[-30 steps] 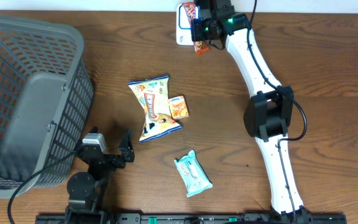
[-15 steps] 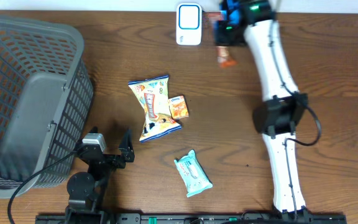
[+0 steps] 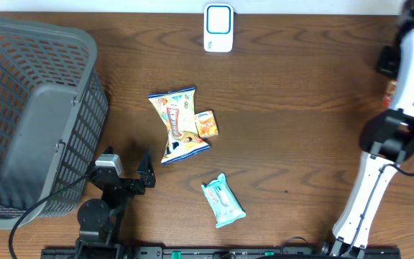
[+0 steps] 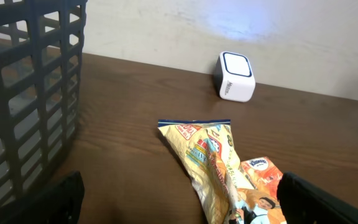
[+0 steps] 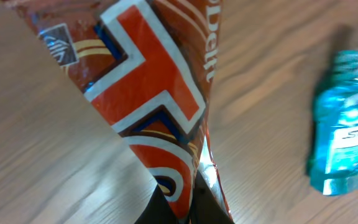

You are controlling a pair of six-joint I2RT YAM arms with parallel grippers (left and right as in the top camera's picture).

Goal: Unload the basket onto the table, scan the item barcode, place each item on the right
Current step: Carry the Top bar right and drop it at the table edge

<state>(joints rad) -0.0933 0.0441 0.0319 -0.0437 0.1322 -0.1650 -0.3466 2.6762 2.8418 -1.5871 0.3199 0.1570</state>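
Observation:
My right gripper should keep holding the foil packet until the packet is on the table. The packet's printed side is still sharp above the blurred wood.
The item, a red, white and orange foil packet [image 5: 148, 93], hangs pinched at one end in my right gripper [image 5: 191, 208], which is shut on it. From overhead that gripper [image 3: 388, 68] is at the table's far right edge, and only an orange sliver of the packet [image 3: 389, 92] shows below it. The white barcode scanner [image 3: 218, 27] stands at the back middle, well to the left of the packet. My left gripper [image 3: 129, 173] rests open at the front left with nothing between its fingers [image 4: 323, 200]. In its view the scanner [image 4: 236, 76] stands far ahead.
A grey basket [image 3: 34, 115] fills the left side. A yellow snack bag [image 3: 178, 126] and a small orange pack [image 3: 206, 124] lie mid-table, with a teal pack [image 3: 223, 201] nearer the front. A blue bottle [image 5: 344, 130] lies on the table near the right gripper.
The right arm swung from the scanner at the back middle to the far right edge, carrying the packet. The left arm has not moved.

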